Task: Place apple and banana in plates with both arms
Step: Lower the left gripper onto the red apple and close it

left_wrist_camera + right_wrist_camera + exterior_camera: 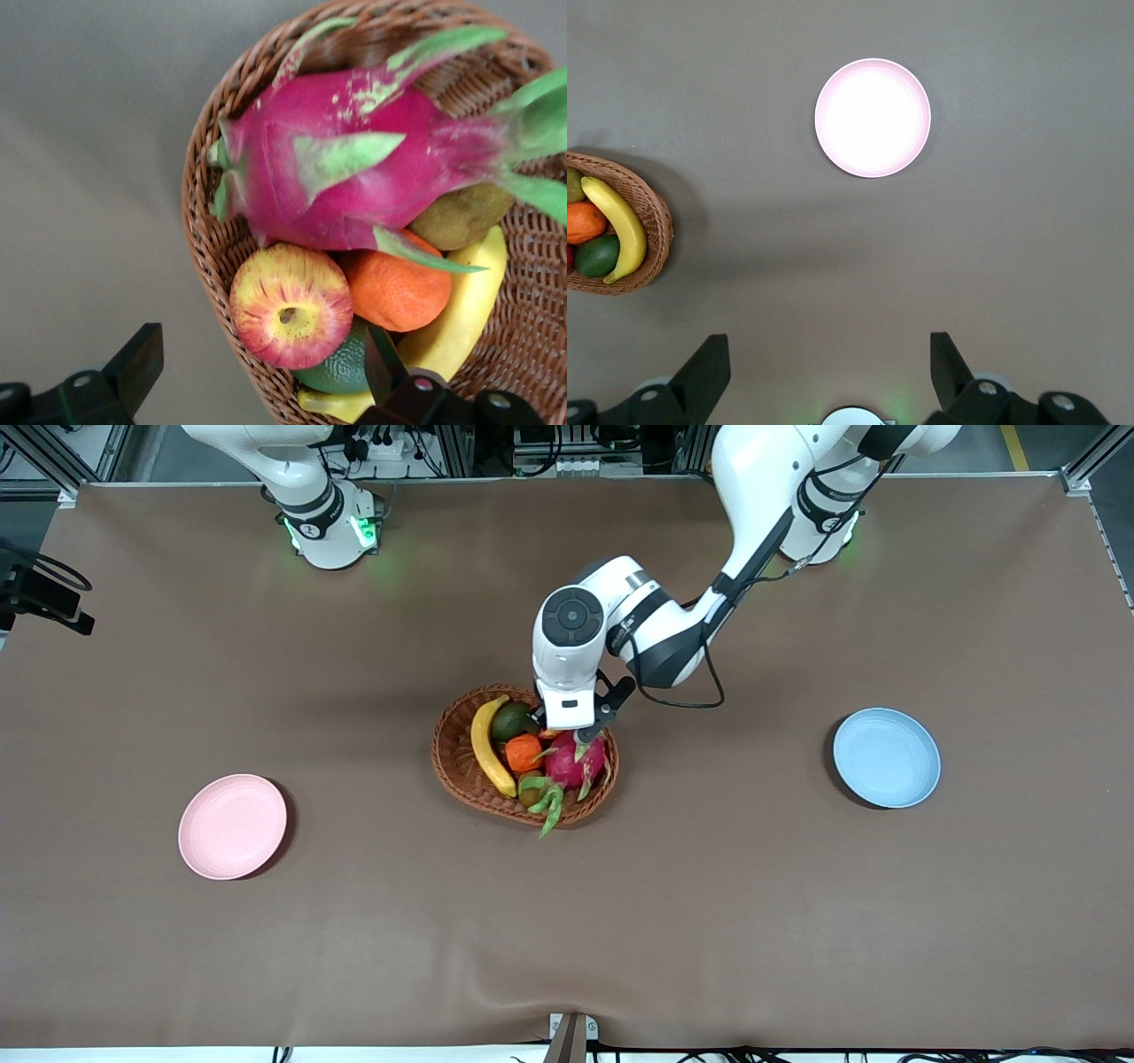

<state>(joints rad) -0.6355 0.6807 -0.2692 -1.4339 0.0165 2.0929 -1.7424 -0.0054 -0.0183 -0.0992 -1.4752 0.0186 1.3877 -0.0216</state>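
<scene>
I need to grab the apple by its round sides with my left gripper next, so that I can place the apple in a plate (pixel 886 758).
In the left wrist view the red and yellow apple (pixel 291 305) lies in the wicker basket (pixel 208 257) by its rim, against the tangerine (pixel 399 288) and under the dragon fruit (pixel 354 177). The banana (pixel 461 310) (pixel 490 746) lies along the basket's side toward the right arm's end. My left gripper (pixel 261 367) (pixel 574 733) hangs open just over the apple, holding nothing, and hides it in the front view. My right gripper (pixel 826 372) is open and empty, high over the table by its base. The pink plate (pixel 232 825) (pixel 873 118) and the blue plate (pixel 886 757) are empty.
The basket (pixel 523 757) stands mid-table and also holds a green fruit (pixel 341 367) and a brownish fruit (pixel 461 217). The pink plate lies toward the right arm's end, the blue one toward the left arm's end. A brown cloth (pixel 567 921) covers the table.
</scene>
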